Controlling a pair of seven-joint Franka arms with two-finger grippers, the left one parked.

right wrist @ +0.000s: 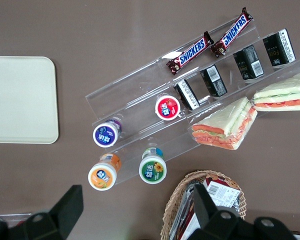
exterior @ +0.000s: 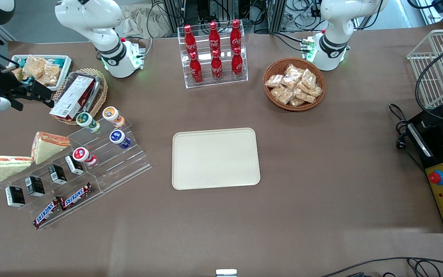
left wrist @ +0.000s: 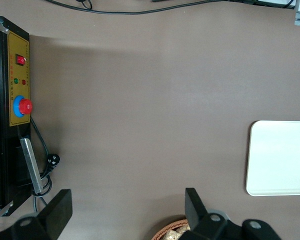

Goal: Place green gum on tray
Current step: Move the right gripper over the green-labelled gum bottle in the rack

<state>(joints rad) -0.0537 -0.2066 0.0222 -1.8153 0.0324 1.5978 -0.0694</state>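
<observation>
My right gripper should next pick up the green gum by its white lidded top [exterior: 84, 118], and then I should put the gum on the tray [exterior: 215, 158].
The green gum [exterior: 87, 120] is a small bottle with a white lid marked green. It stands on the top step of a clear stepped rack [exterior: 102, 169], beside an orange-lidded bottle [exterior: 112, 115]. It also shows in the right wrist view [right wrist: 153, 169]. The cream tray [exterior: 215, 158] lies flat and bare at mid-table; one end of it shows in the right wrist view [right wrist: 20, 100]. My right gripper [exterior: 33, 96] hangs open and empty well above the table. It is farther from the front camera than the gum, over the gap between the gum and a wicker basket [right wrist: 137, 212].
The rack also holds a blue-lidded bottle [exterior: 119, 138], a red-lidded bottle [exterior: 82, 155], small black boxes [exterior: 36, 186] and Snickers bars [exterior: 62, 204]. Sandwiches [exterior: 25, 156] lie on its top step. A wicker basket with a box [exterior: 76, 96], a white dish of snacks [exterior: 41, 69] and a cola rack [exterior: 214, 54] stand farther back.
</observation>
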